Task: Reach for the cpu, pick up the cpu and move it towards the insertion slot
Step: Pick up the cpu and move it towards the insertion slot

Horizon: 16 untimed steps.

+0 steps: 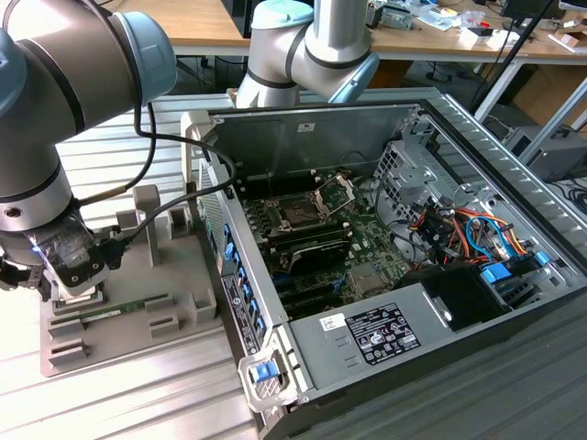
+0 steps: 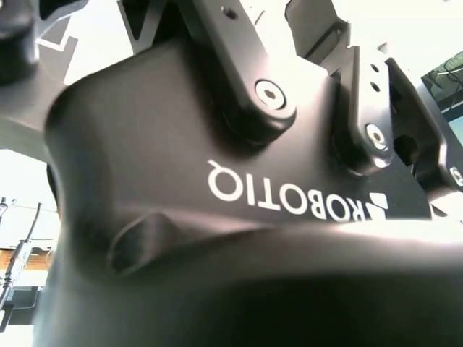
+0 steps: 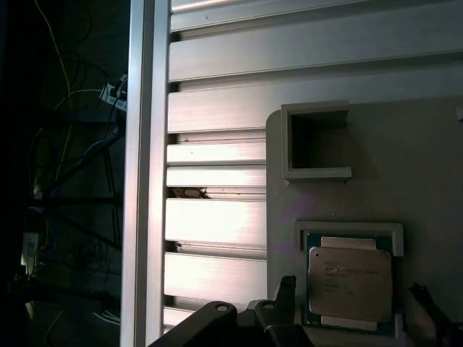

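Next, my gripper grabs the chip by its open side edges, since the nest's raised sides wrap the chip's ends.
The cpu [image 3: 351, 285], a thin square chip with a pale metal top, lies flat in a shallow nest on the grey fixture [image 3: 405, 166]. In the first wrist view my gripper [image 3: 354, 296] is open, with one dark fingertip [image 3: 286, 288] on each side of the chip and a small gap to it. The exterior view puts the gripper [image 1: 73, 290] low over the fixture's left side, toward its far corner, at that view's left. The insertion slot [image 1: 299, 213], a dark square socket with its silver frame raised, sits on the motherboard inside the open computer case, far from the gripper.
A green memory stick [image 1: 119, 313] lies on the grey fixture [image 1: 174, 302] beside the gripper. An empty square pocket [image 3: 316, 141] stands further along the fixture. The case wall [image 1: 240, 293] rises between fixture and motherboard. The ribbed aluminium table [image 3: 217, 224] ends at an edge rail [image 3: 148, 173].
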### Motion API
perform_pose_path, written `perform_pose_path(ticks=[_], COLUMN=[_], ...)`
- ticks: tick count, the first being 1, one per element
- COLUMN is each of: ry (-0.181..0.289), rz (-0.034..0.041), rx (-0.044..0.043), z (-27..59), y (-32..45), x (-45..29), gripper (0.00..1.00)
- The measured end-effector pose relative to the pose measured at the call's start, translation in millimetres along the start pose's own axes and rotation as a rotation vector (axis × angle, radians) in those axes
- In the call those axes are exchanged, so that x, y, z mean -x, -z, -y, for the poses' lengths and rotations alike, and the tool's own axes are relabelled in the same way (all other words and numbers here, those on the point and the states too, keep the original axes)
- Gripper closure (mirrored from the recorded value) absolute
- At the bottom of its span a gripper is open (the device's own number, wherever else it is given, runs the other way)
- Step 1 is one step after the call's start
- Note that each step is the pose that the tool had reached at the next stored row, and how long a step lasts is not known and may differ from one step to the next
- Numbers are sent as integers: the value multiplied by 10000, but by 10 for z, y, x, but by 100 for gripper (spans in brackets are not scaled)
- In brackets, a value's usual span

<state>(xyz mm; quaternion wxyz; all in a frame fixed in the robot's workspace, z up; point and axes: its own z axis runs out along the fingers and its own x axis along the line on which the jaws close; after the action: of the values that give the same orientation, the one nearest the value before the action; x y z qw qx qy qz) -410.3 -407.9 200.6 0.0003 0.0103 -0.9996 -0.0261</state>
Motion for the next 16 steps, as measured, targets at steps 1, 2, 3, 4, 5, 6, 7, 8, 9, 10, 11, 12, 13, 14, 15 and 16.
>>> perform_pose_path(ticks=[1,2,3,4,5,6,7,8,9,10,11,12,13,14,15,16], ry=[34,104,210,283,311,338,349,357,364,372,372,372,374,373,373,373], rz=[-1,-7,-13,-17,-19,-20,-20,-20,-21,-21,-20,-21,-23,-23,-23,-22], rx=[1,0,0,-1,-1,-1,-1,0,-1,0,0,0,-1,-1,-2,-1], z=[0,0,0,-1,-2,-3,-5,-9,-16,-23,-27,-32,-34,-37,-39,-41], y=[-4,-9,-20,-26,-29,-33,-37,-41,-46,-50,-54,-60,-66,-71,-73,-77], x=[0,0,1,3,4,6,8,11,17,23,24,24,25,25,25,25], gripper=[34,34,34,34,34,34,34,34,34,34,34,34,34,34,34,34])
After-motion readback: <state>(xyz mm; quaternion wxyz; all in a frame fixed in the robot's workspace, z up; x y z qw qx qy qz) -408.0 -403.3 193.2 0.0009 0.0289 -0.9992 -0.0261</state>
